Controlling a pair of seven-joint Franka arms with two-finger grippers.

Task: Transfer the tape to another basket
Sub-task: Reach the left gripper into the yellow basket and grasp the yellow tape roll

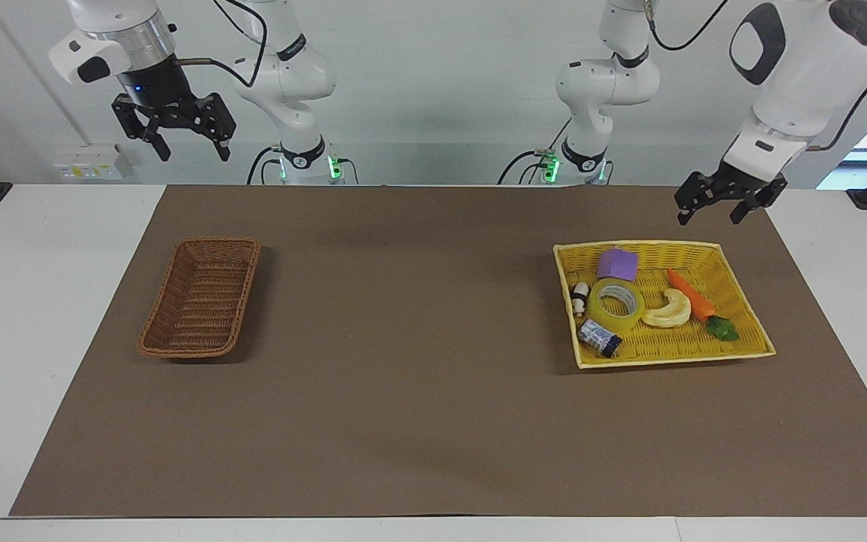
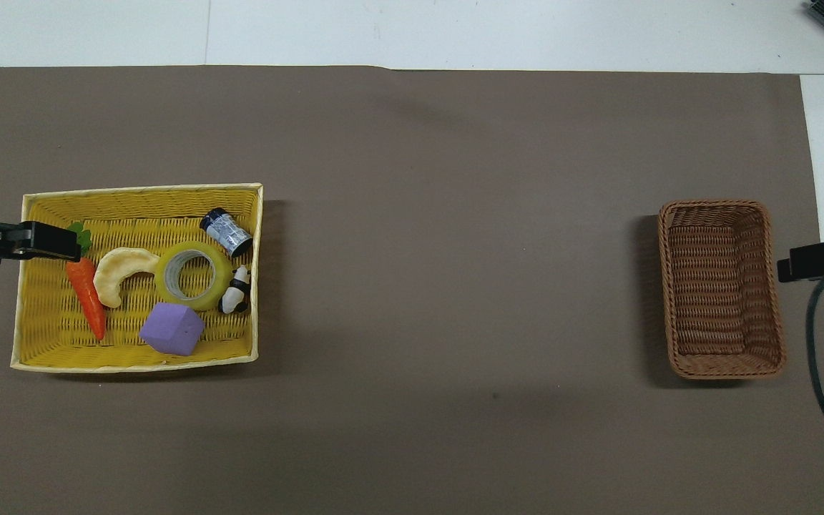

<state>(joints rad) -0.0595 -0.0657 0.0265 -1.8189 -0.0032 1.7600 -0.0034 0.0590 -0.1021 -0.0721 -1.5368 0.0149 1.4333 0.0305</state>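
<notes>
The full roll of the tape is wide across, but its core (image 2: 194, 275) is open, so the robot's left gripper will next grab the tape by its narrow ring wall (image 2: 163, 275).
The tape (image 1: 616, 303) (image 2: 193, 275), a glossy yellow roll with a white core, lies flat in the yellow tray-basket (image 1: 674, 360) (image 2: 133, 190). The dark brown wicker basket (image 1: 202, 297) (image 2: 719, 286) stands empty toward the right arm's end of the table. My left gripper (image 1: 710, 214) hangs open and empty in the air, over the yellow tray-basket's rim at the left arm's end; one of its fingers (image 2: 47, 242) shows in the overhead view. My right gripper (image 1: 193, 150) waits open and empty, high above the right arm's end of the table.
Around the tape in the tray lie a purple block (image 1: 617, 264), a pale crescent slice (image 1: 670, 310), a toy carrot (image 1: 693, 297), a small black-and-white figure (image 1: 579, 295) and a small can (image 1: 599, 337). A brown mat (image 1: 418, 376) covers the table.
</notes>
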